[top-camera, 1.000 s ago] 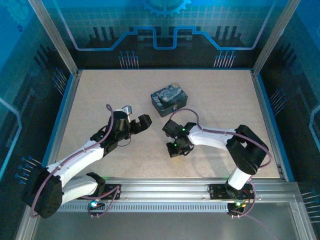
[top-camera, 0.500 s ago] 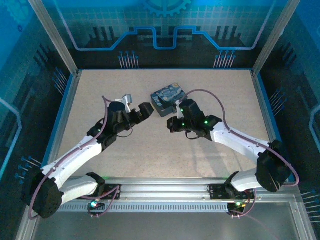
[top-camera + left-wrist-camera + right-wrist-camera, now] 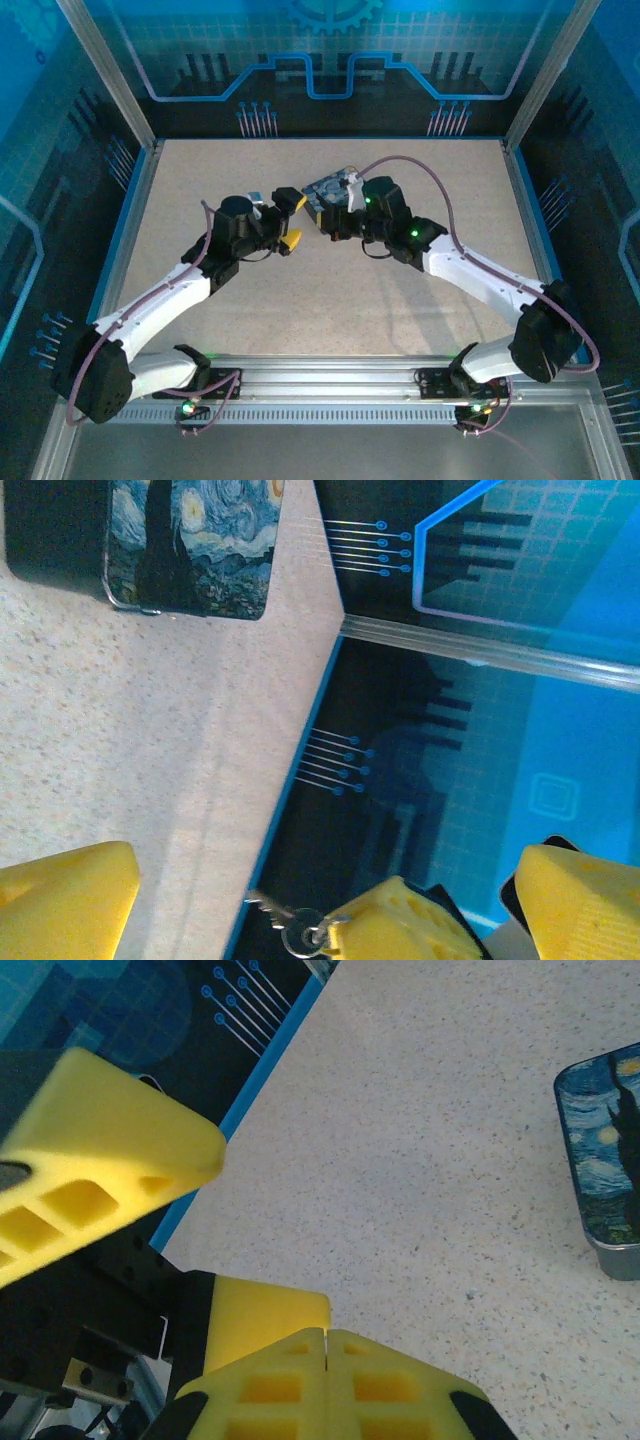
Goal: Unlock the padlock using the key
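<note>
My left gripper should next grab the key by its silvery part (image 3: 270, 908) sticking out of my right gripper, for a handover and regrip to unlock the padlock.
My right gripper (image 3: 327, 1338) is shut, its yellow pads pressed flat together. In the left wrist view its tip (image 3: 398, 925) holds a small ring with the silvery key (image 3: 272, 911) sticking out to the left. My left gripper (image 3: 320, 885) is open wide, and the right gripper's tip sits in the gap between its fingers (image 3: 65, 900). From above, the left gripper (image 3: 294, 220) and the right gripper (image 3: 322, 216) meet just in front of the tin. The padlock is hidden.
The dark-blue starry-night tin (image 3: 325, 187) lies on the speckled table (image 3: 420, 300) right behind the grippers, and it appears as the tin (image 3: 195, 540) and tin (image 3: 610, 1170) in the wrist views. A blue table edge (image 3: 300, 770) and the dark wall lie beyond.
Both arms reached toward the back. The right gripper swung from mid-table up beside the tin, the left gripper turned toward it, and the two now meet.
</note>
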Tool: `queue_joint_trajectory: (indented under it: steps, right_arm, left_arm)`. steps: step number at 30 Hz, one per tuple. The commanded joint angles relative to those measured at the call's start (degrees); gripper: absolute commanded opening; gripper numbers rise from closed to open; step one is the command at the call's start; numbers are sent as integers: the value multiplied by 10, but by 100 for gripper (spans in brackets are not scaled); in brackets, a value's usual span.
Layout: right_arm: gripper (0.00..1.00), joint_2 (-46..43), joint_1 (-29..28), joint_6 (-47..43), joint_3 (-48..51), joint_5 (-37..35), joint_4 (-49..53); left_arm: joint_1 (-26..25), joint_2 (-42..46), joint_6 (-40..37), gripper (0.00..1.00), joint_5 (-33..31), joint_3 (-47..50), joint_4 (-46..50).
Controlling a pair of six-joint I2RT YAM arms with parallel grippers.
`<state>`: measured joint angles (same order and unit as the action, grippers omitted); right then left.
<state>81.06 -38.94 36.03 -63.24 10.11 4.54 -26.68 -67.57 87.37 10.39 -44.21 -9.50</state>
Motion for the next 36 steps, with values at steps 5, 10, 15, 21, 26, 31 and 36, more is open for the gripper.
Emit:
queue_joint_trajectory:
  steps: [5, 10, 15, 21, 26, 31, 36]
  right_arm:
    - [0, 34, -9, 8, -24, 27, -39]
    - [0, 45, -18, 11, -31, 29, -46]
    - [0, 56, -27, 18, -31, 38, -56]
    - [0, 56, -31, 18, -33, 41, -56]
    - [0, 49, -32, 19, -30, 37, -51]
    - [0, 41, -31, 18, -25, 30, -47]
    - [0, 36, -31, 17, -22, 26, -47]
  left_arm:
    - [1, -29, 142, 96, 23, 41, -105]
    - [0, -39, 166, 97, 24, 48, -124]
    - [-1, -54, 185, 92, 28, 59, -163]
    - [-2, -50, 184, 88, 22, 60, -162]
    - [-2, -49, 184, 78, 19, 65, -162]
    - [-2, -46, 185, 68, 14, 71, -158]
    - [-2, -45, 203, 54, 7, 77, -157]
